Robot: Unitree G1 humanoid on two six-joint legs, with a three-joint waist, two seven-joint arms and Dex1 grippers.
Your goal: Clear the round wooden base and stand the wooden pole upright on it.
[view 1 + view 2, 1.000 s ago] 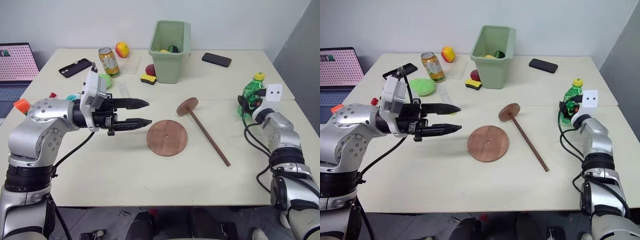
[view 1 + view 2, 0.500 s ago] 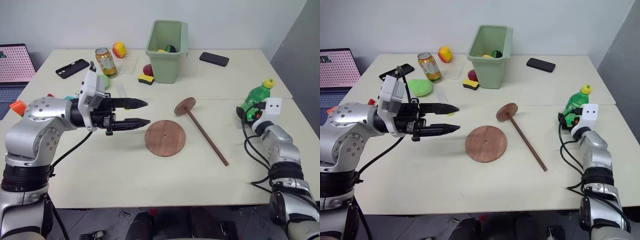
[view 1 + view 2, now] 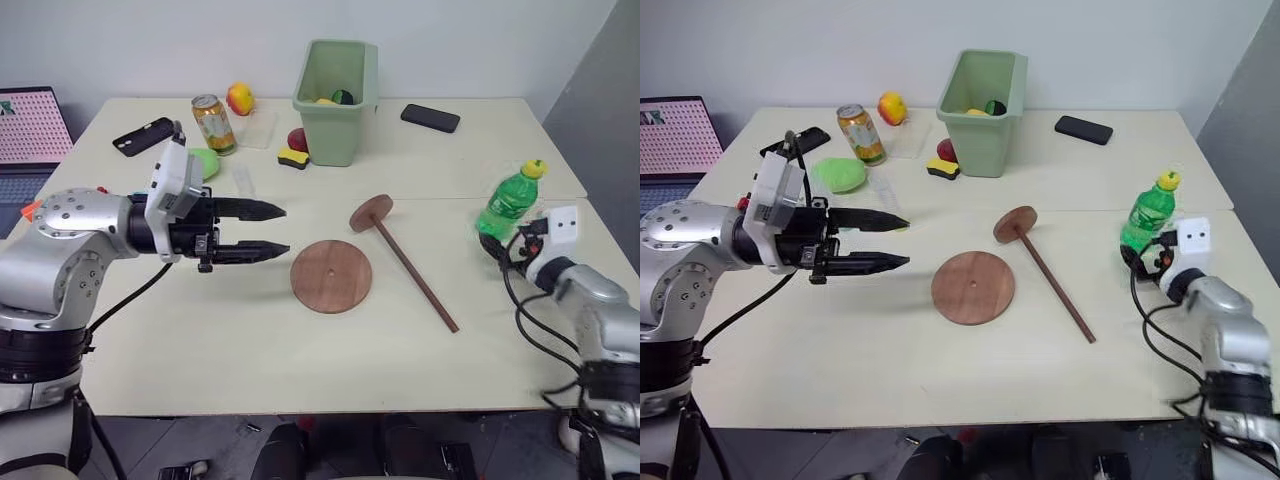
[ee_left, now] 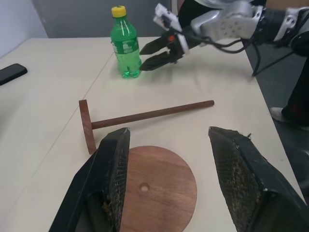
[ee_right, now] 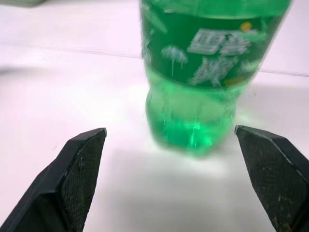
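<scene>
The robot's right gripper next needs to grab the middle of the pole's body [image 3: 415,273], so that it can stand the long wooden pole with a wide disc at one end [image 3: 371,212] upright.
The round wooden base [image 3: 331,276] lies flat at mid-table with nothing on it and a small hole in its centre. The wooden pole [image 3: 410,270] lies on its side just right of it, its disc end [image 3: 372,212] pointing away from me. My left gripper [image 3: 285,229] hovers open to the left of the base, pointing at it, fingers empty. My right gripper [image 4: 142,59] is open at the table's right side, just short of an upright green bottle [image 3: 510,200], with nothing between its fingers [image 5: 79,164].
A green bin [image 3: 335,100] stands at the back centre, with a yellow-and-black sponge [image 3: 295,157] beside it. A can [image 3: 210,122], a fruit [image 3: 240,97] and a black phone [image 3: 145,135] sit back left, another phone [image 3: 430,118] back right. A laptop [image 3: 30,130] is far left.
My right gripper has let go of the green bottle and drawn back toward me. The bottle, tilted half a second ago, now stands upright. The left gripper has moved a little to the left, away from the base.
</scene>
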